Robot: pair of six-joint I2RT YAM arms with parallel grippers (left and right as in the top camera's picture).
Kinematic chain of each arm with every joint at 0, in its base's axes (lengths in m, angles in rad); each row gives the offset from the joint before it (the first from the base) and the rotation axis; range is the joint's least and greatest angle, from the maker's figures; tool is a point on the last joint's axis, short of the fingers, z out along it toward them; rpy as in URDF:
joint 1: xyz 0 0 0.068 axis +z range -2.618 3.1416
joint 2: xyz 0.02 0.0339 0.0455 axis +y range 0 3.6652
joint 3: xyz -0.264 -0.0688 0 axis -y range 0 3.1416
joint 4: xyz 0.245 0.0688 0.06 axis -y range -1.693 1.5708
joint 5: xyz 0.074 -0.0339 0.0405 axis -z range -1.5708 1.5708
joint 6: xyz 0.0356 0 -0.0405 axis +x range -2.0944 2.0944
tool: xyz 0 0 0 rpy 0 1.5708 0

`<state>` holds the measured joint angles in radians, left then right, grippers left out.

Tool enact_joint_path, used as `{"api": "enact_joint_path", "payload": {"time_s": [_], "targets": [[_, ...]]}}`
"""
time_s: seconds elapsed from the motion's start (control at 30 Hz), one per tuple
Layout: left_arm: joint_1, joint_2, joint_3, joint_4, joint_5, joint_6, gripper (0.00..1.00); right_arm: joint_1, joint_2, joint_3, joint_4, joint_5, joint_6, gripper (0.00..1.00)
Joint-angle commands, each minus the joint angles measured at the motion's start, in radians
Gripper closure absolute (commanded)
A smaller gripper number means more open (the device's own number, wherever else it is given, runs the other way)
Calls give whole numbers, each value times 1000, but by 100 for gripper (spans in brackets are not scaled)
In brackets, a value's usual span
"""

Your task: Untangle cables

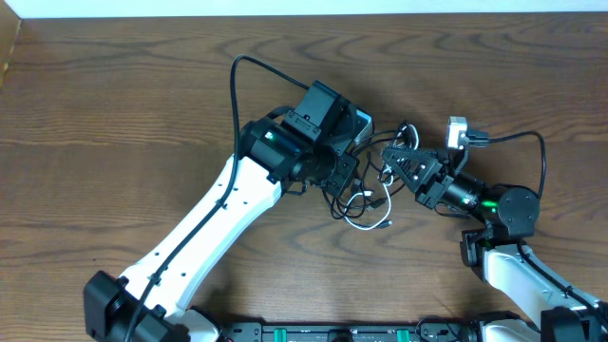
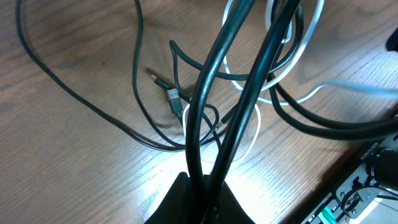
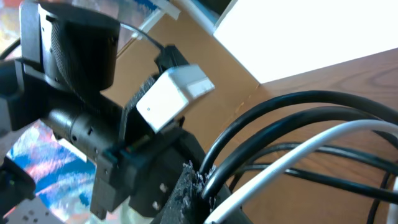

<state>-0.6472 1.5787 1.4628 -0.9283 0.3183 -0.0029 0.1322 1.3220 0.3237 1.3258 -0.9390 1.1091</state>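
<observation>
My left gripper can open: its black cable pieces would stay above the tangle, and my right gripper is shut on black cable pieces close by.
The tangle of thin black cables [image 1: 356, 190] and a shorter white cable [image 1: 369, 220] lies mid-table between the two arms. My left gripper [image 1: 344, 171] is shut on two black cable strands [image 2: 214, 112] that rise from its jaws [image 2: 202, 186]. Below them lie white loops [image 2: 249, 124] and a small plug [image 2: 173, 98] on the wood. My right gripper [image 1: 404, 166] is shut on black cable strands [image 3: 273, 124] at its jaws [image 3: 208, 183], with the white cable [image 3: 298, 162] running beside them.
The wooden table [image 1: 114, 104] carries the tangle. The left arm [image 1: 218, 218] crosses diagonally from the lower left. The right arm's base [image 1: 503, 214] sits at the lower right. The table's front edge [image 2: 348, 162] shows.
</observation>
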Motion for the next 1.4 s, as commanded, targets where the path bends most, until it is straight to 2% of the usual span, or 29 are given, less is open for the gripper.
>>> {"api": "enact_joint_path", "payload": {"time_s": [0.0, 0.17, 0.3, 0.37, 0.4, 0.47, 0.8, 0.97, 1.2, 1.37], "targets": [[0, 21, 13, -6, 21, 6, 92, -8, -2, 8, 10, 73, 20, 99], [0, 23, 13, -6, 21, 6, 92, -9, -2, 8, 10, 77, 20, 99], [0, 23, 13, -6, 21, 6, 64, -9, -2, 8, 9, 77, 20, 99], [0, 23, 13, -6, 21, 6, 45, -10, -2, 7, 9, 77, 20, 99], [0, 23, 13, -6, 21, 6, 33, -11, -2, 8, 6, 76, 20, 99], [0, 23, 13, -6, 21, 6, 24, -11, -2, 8, -11, 77, 20, 99], [0, -21, 14, 52, 22, 6, 21, -34, -2, 7, -137, 91, 43, 99], [0, -39, 14, 124, 22, 13, 21, -34, -2, 7, -172, 147, 189, 99], [0, -39, 14, 175, 106, 119, 21, -34, -2, 7, -178, 230, 435, 99], [0, -39, 14, 190, 113, 168, 21, -33, -2, 7, -177, 282, 624, 99]]}}
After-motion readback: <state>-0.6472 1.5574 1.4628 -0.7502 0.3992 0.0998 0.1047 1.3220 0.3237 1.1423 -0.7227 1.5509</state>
